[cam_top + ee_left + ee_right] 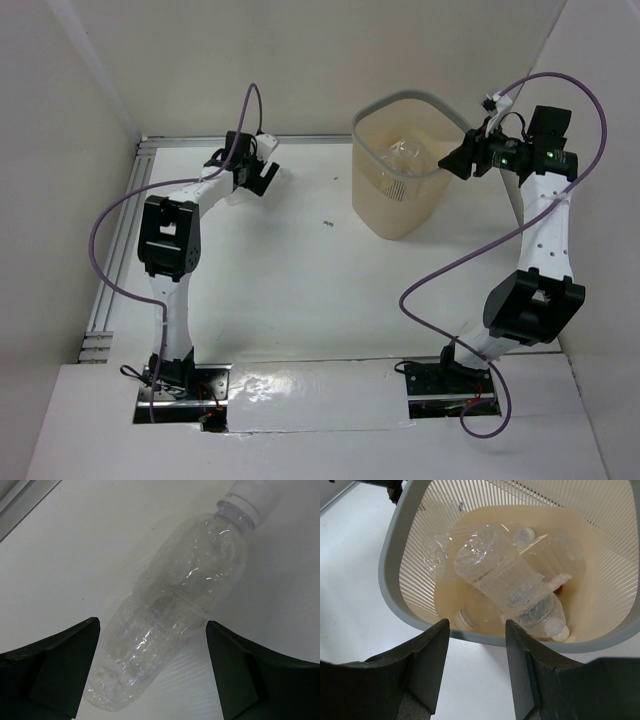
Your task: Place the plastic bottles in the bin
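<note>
The left gripper isn't ready to close yet. Its fingers are above the bottle's sides in the left wrist view, so it needs to go down first and then close on the bottle's middle.
A bare clear plastic bottle (170, 610) with a white cap (248, 496) lies on the white table. Its base sits below the fingers of my left gripper (152, 626), which stands wide open above it without touching. In the top view this gripper (256, 172) is at the back left and covers the bottle. The beige bin (400, 205) stands at the back right. Several clear bottles (507, 582) lie in a heap inside it. My right gripper (476, 630) hovers above the bin's grey rim (387, 580), jaws apart with nothing between them.
An aluminium rail (150, 150) runs along the table's left and back edges. White walls close in on both sides. A small dark speck (328, 224) lies mid-table. Purple cables (110, 215) loop off both arms.
</note>
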You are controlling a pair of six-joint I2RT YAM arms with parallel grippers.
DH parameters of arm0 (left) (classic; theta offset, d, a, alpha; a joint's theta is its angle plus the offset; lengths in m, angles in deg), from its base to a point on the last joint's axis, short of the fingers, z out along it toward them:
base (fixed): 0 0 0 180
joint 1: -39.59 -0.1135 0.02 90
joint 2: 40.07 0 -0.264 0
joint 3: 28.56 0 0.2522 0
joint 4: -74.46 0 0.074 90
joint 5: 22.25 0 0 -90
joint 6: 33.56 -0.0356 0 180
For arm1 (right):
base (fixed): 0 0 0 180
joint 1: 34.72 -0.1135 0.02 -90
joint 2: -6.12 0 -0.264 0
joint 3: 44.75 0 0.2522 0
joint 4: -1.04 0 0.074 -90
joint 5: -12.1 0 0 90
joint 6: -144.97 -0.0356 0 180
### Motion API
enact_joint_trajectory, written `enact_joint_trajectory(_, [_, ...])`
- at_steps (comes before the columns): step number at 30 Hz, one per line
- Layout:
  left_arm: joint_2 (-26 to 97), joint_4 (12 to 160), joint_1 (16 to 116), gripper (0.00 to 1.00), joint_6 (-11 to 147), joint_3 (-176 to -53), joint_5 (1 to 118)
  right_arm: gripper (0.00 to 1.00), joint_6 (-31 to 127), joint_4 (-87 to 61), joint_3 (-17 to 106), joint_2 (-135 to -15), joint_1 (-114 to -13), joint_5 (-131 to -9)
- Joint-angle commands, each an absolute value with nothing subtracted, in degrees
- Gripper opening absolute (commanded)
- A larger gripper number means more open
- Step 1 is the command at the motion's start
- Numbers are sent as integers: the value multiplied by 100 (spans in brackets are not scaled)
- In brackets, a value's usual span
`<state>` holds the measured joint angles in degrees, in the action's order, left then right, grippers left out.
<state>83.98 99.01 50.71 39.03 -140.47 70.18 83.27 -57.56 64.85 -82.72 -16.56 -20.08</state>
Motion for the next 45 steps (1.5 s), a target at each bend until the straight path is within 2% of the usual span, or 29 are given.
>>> enact_joint_trajectory(1, [8587,9736,5146,100,3333,-14102,6871,56,8354,-6009,6411,-8142,-1582,-1972])
enact_joint_trajectory(4, [8754,9736,5093,100,3394,-13988,6679,57,8283,-6009,6411,-8142,-1582,-1972])
enact_joint_trajectory(7, [8824,9736,5093,95,3561,-13935,6432,62,8336,-6061,6358,-8089,-1696,-2025])
enact_joint_trajectory(11, [8825,9894,5145,76,3842,-13935,6168,79,8801,-6404,6411,-8037,-1951,-2025])
enact_joint_trajectory(12, [8755,9964,5146,63,3964,-13935,6168,85,9089,-6579,6411,-7967,-2038,-1886])
enact_joint_trajectory(13, [8703,10052,5146,56,4044,-13935,6090,100,9188,-6641,6307,-7966,-2091,-1832])
enact_joint_trajectory(16, [8334,10210,5251,34,4421,-13882,5827,100,9250,-6476,5895,-7616,-2092,-1831])
enact_joint_trajectory(20, [7184,10097,5505,32,4861,-13435,5571,100,9189,-6123,5357,-7044,-2092,-2138])
enact_joint_trajectory(21, [6659,10036,5706,32,5019,-13434,5570,98,9598,-6341,5356,-6895,-2040,-2139])
enact_joint_trajectory(23, [6226,10035,5944,32,5151,-13486,5404,83,10301,-6824,5164,-6789,-1969,-2139])
enact_joint_trajectory(24, [6032,10087,6206,32,5204,-13565,5404,44,10548,-7157,5076,-6667,-1969,-2139])
enact_joint_trajectory(25, [5708,10088,6331,32,5361,-13740,5491,20,10847,-7282,4832,-6596,-1916,-2191])
enact_joint_trajectory(26, [5574,10035,6437,32,5467,-13811,5491,2,11015,-7405,4699,-6526,-1916,-2192])
enact_joint_trajectory(30, [5204,9064,6954,35,6423,-14014,5395,0,11632,-7767,4004,-6017,-1863,-2323])
enact_joint_trajectory(34, [5396,8410,7377,37,6987,-14461,5254,0,11065,-6996,3450,-5734,-1863,-2446])
enact_joint_trajectory(40, [5959,8154,7817,37,7411,-15155,5096,0,10376,-6335,4037,-6172,-1863,-2578])
enact_joint_trajectory(45, [5969,7953,8011,38,7472,-14807,5096,0,9489,-5562,4643,-6690,-1811,-3044])
